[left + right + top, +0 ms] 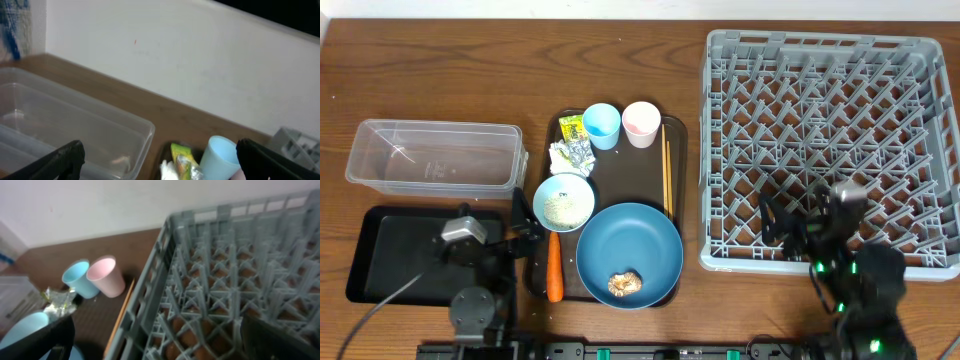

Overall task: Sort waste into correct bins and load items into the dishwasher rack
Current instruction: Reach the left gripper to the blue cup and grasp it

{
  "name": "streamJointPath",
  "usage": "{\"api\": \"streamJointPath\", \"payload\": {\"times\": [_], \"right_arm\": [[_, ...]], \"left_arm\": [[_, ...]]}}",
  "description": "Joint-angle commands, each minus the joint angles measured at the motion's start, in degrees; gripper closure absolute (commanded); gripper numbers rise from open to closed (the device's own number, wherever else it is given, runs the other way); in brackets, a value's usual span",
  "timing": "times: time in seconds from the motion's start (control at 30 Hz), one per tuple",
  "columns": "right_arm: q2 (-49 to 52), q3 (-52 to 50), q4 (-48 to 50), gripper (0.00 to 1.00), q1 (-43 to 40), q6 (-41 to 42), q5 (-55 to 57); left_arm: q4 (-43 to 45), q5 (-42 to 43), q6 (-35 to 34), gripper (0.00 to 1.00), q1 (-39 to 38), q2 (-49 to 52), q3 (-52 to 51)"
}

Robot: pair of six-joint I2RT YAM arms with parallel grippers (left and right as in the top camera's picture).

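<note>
My left gripper is to grab the light blue cup (602,125) by its rim on the packet side next, leaving its base free to hand over to my right gripper.
On the brown serving tray (675,135) lie a large blue plate (640,240) with a brown food lump (624,284), a white-blue bowl (564,201) of rice, a light blue cup (602,125), a pink cup (641,123), a green-yellow packet (571,128), a crumpled wrapper (571,155) and chopsticks (667,165). An orange carrot (554,266) lies at the tray's left edge. My left gripper (523,215) is open and empty, left of the bowl. My right gripper (790,225) is open and empty over the grey rack (825,140). The left wrist view shows the clear tub (75,125), packet (181,155) and blue cup (220,155).
The clear tub (435,155) stands at the left, with the shallow black tray (380,250) in front of it. The right wrist view shows the rack's near wall (150,300), both cups (95,277) and chopsticks (122,312). A white wall runs behind the table.
</note>
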Motion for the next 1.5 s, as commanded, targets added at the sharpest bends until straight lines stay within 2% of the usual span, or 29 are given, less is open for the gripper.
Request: {"api": "streamJointPath", "payload": {"times": [0.0, 0.13, 0.2, 0.27, 0.37, 0.5, 0.57, 0.7, 0.9, 1.1, 1.17, 1.3, 1.37, 1.47], "right_arm": [[12.57, 11.32, -1.99, 0.01, -0.46, -0.02, -5.68], [29.62, 30.56, -10.49, 0.01, -0.39, -8.13, -12.46], [37.24, 40.59, -15.54, 0.01, -0.37, -12.28, -15.21], [42.21, 47.45, -18.14, 0.01, -0.37, -12.46, -16.26], [46.23, 52.5, -18.6, 0.01, -0.37, -11.89, -19.41], [47.54, 52.89, -18.43, 0.01, -0.81, -12.15, -19.65], [48.11, 52.89, -18.8, 0.01, -1.77, -11.28, -18.4], [49.4, 52.89, -24.22, 0.01, -4.28, -6.8, -11.5], [50.86, 52.89, -33.09, 0.01, -5.2, -6.73, -1.81], [50.97, 52.89, -34.01, 0.01, -5.2, -6.73, -0.72], [50.97, 52.89, -33.75, 0.01, -5.18, -6.73, -0.72], [50.97, 52.89, -34.1, 0.01, -5.18, -6.71, -0.76], [50.97, 52.89, -34.77, 0.01, -5.03, -6.71, -0.74], [50.97, 52.89, -35.04, 0.01, -4.9, -6.71, -0.74]], "left_arm": [[-6.8, 1.05, 0.15, 0.02, 0.09, 7.43, 12.52], [-23.93, 1.07, 0.15, 0.02, 0.09, 23.5, 30.25], [-32.04, 3.65, 0.2, 0.02, 0.09, 33.97, 40.92], [-37.48, 6.54, 0.17, 0.02, 0.09, 42.27, 49.55], [-45.33, 11.72, 0.17, 0.02, 0.09, 53.96, 61.96], [-53.0, 17.27, 0.17, 0.02, 0.09, 65.59, 74.03], [-52.96, 19.02, -1.25, 0.02, 0.13, 69.07, 76.17], [-46.9, 22.73, -1.6, 0.02, 0.11, 73.83, 76.28], [-43.87, 21.92, -2.01, 0.02, -2.21, 83.93, 76.35], [-40.0, 21.29, -1.55, 0.02, -6.05, 93.88, 76.35], [-37.38, 18.18, -0.17, 0.0, -7.8, 96.56, 76.35], [-37.48, 6.1, 0.02, 0.07, -10.78, 100.3, 76.32], [-37.09, 4.66, 0.35, 0.07, -11.41, 101.85, 76.32], [-36.02, 5.14, 0.37, 0.14, -11.39, 103.49, 76.32]]}}
